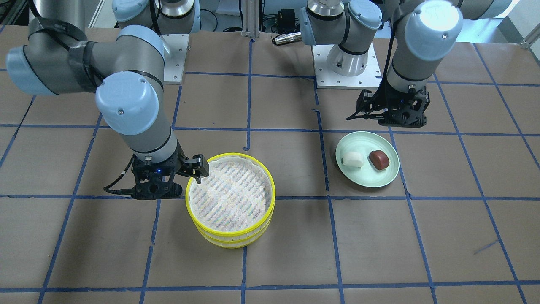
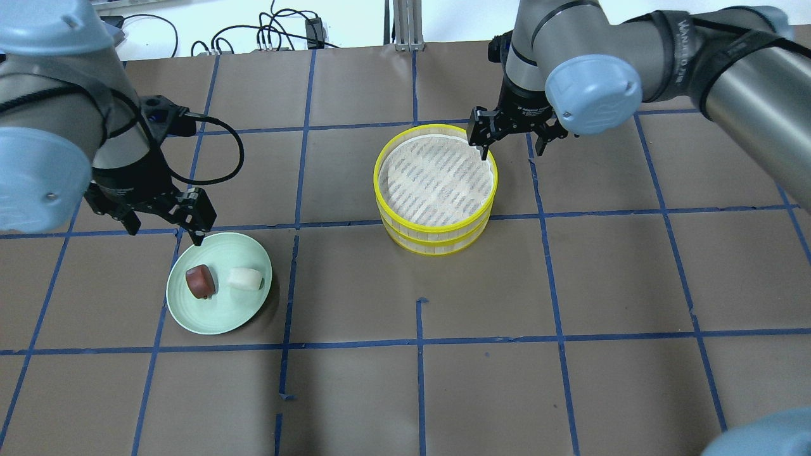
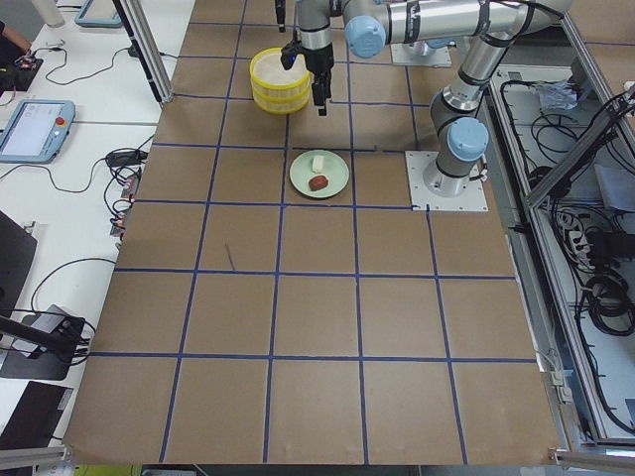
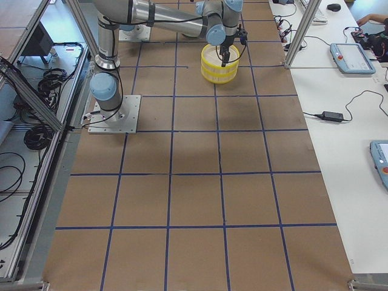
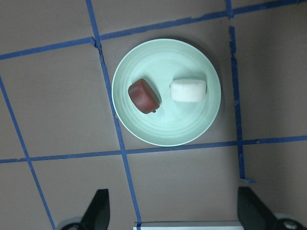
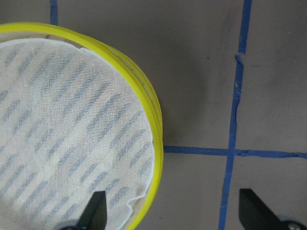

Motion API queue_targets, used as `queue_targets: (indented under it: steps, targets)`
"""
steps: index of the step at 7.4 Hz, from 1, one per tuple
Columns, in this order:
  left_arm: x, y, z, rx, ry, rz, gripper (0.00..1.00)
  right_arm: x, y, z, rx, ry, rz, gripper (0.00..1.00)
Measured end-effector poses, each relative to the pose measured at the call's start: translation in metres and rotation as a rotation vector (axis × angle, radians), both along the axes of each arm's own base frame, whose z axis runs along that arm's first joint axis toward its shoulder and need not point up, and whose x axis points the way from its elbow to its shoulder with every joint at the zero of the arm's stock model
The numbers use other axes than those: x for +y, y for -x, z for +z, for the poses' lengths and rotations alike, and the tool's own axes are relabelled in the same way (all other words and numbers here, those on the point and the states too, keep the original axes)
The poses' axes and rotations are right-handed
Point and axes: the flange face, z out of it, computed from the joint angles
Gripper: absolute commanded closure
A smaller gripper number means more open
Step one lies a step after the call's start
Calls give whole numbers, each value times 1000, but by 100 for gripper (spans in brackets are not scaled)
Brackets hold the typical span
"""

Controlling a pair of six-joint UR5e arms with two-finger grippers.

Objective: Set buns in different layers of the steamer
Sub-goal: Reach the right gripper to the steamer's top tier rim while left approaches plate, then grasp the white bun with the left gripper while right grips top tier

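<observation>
I should grab the top layer's yellow rim (image 6: 154,177) with my right gripper next, to open up the layers for the buns.
The two steamer layers (image 2: 436,183) stand stacked mid-table, yellow rims and white slotted floor; the top layer (image 6: 62,120) holds nothing. The white bun (image 2: 245,278) and the reddish-brown bun (image 2: 200,282) lie side by side on a pale green plate (image 2: 215,316). My left gripper (image 2: 166,228) is open and empty, just behind the plate; its wrist view shows both buns (image 5: 188,90) (image 5: 144,96) ahead of it. My right gripper (image 2: 510,136) is open and straddles the top layer's rim (image 6: 152,110), one finger over the floor, one outside.
The brown table carries a grid of blue tape lines. The arms' base plates (image 1: 348,71) (image 1: 175,55) sit at the robot's edge. A black cable loops from my left wrist (image 2: 234,145). The plate and the steamer stand about one grid square apart.
</observation>
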Motion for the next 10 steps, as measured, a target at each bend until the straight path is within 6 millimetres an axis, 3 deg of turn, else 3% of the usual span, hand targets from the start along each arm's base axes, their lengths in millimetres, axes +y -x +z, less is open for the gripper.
queue_targets:
  steps: [2, 4, 5, 6, 8, 10]
  targets:
    - [-35, -2, -78, 60, -35, 19, 6, -4, -6, -33, -25, -13, -9, 64]
    - [-52, -3, -122, 86, -42, 24, 7, -5, -7, -44, -26, -26, -43, 93]
    - [-53, -3, -138, 89, -55, 25, 9, -4, -7, -47, -23, -32, -73, 94]
    - [-51, -2, -150, 91, -73, 24, 18, -2, -5, -49, -20, -39, -91, 95]
    - [-46, -2, -163, 92, -97, 26, 60, 1, -4, -44, -13, -35, -109, 97]
    - [-31, -1, -177, 91, -137, 30, 84, 9, 7, -20, -7, -44, -118, 97]
